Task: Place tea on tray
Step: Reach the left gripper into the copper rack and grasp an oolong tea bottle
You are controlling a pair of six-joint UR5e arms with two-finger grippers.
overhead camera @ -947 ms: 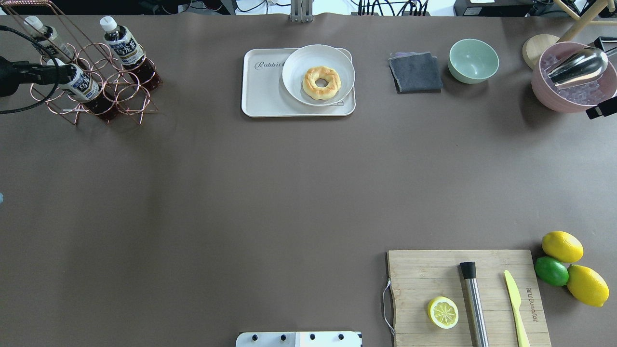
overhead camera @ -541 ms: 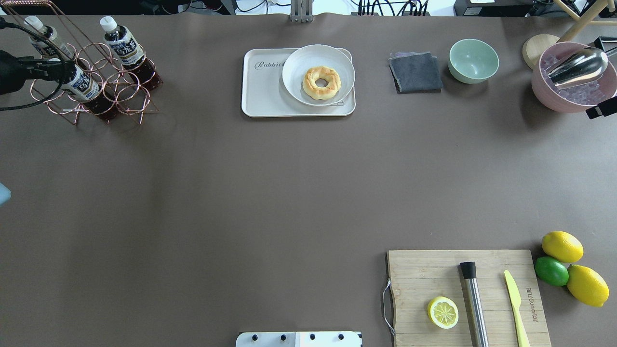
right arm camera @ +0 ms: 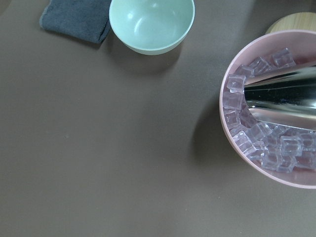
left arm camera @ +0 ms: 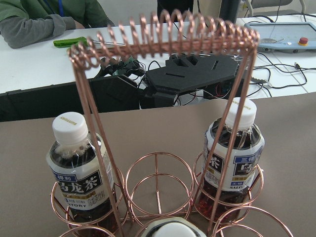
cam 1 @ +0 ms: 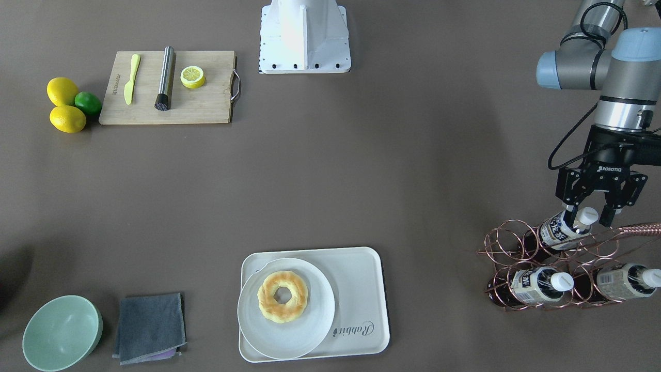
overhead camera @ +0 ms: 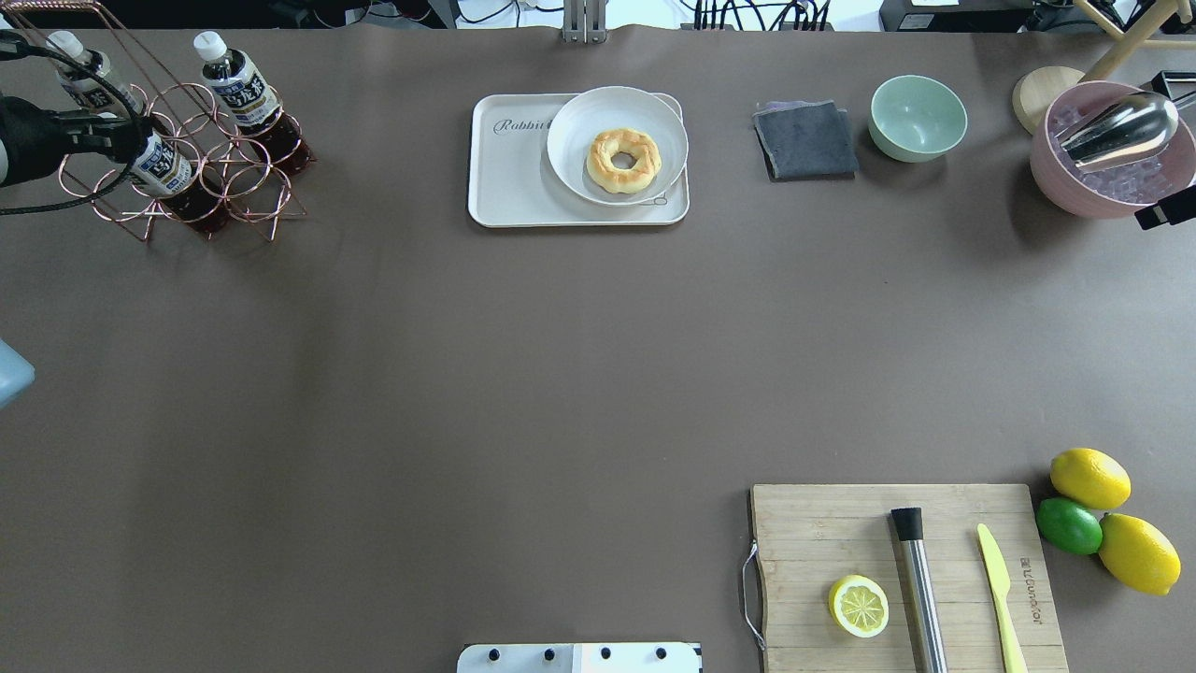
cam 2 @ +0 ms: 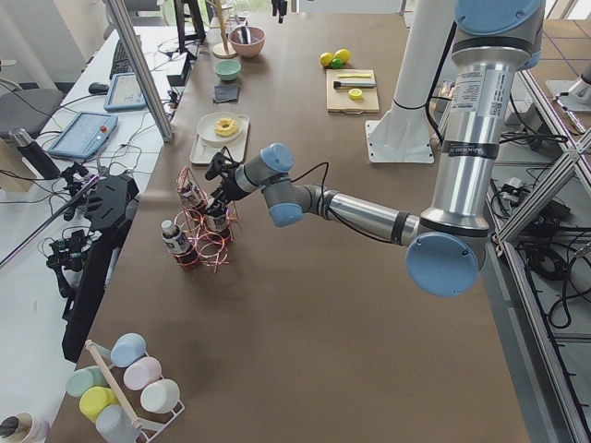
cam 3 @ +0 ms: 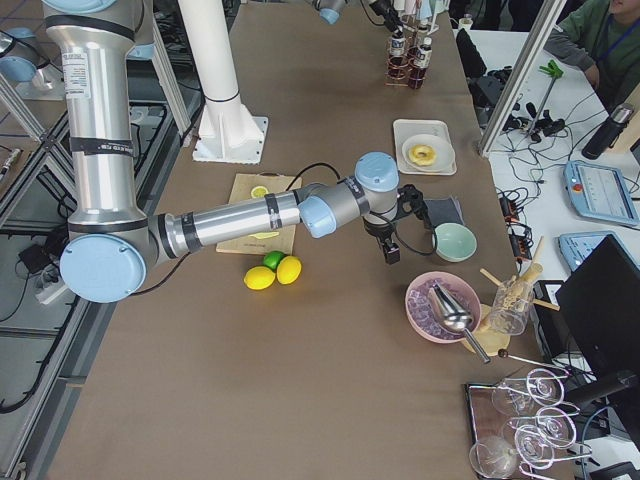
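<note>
Copper wire rings crowd around the body of the nearest tea bottle. My left gripper should next grab the bottle by its white cap (cam 1: 587, 216) (left arm camera: 174, 230).
Three tea bottles lean in a copper wire rack (cam 1: 503, 248) at the table's far left. My left gripper (cam 1: 587, 213) is open, with its fingers on either side of the white cap of the nearest tea bottle (cam 1: 555, 228), which also shows in the overhead view (overhead camera: 166, 173). The left wrist view shows the other two bottles (left arm camera: 76, 170) (left arm camera: 236, 150) and this cap (left arm camera: 168, 228) at the bottom edge. The tray (cam 1: 361, 281) (overhead camera: 509, 178) holds a white plate (overhead camera: 579, 117) with a donut (overhead camera: 623, 161). Of my right gripper (cam 3: 390, 245) I cannot tell whether it is open or shut.
A grey cloth (overhead camera: 805, 140), a green bowl (overhead camera: 918, 117) and a pink bowl of ice with a scoop (overhead camera: 1060, 182) stand right of the tray. A cutting board (overhead camera: 813, 533) with a lemon half, a muddler and a knife is front right, with lemons and a lime (overhead camera: 1070, 525) beside it.
My left gripper has moved a little farther over the rack and now covers the near bottle's cap. The left arm's blue joint has come a little farther into the overhead view at its left edge.
</note>
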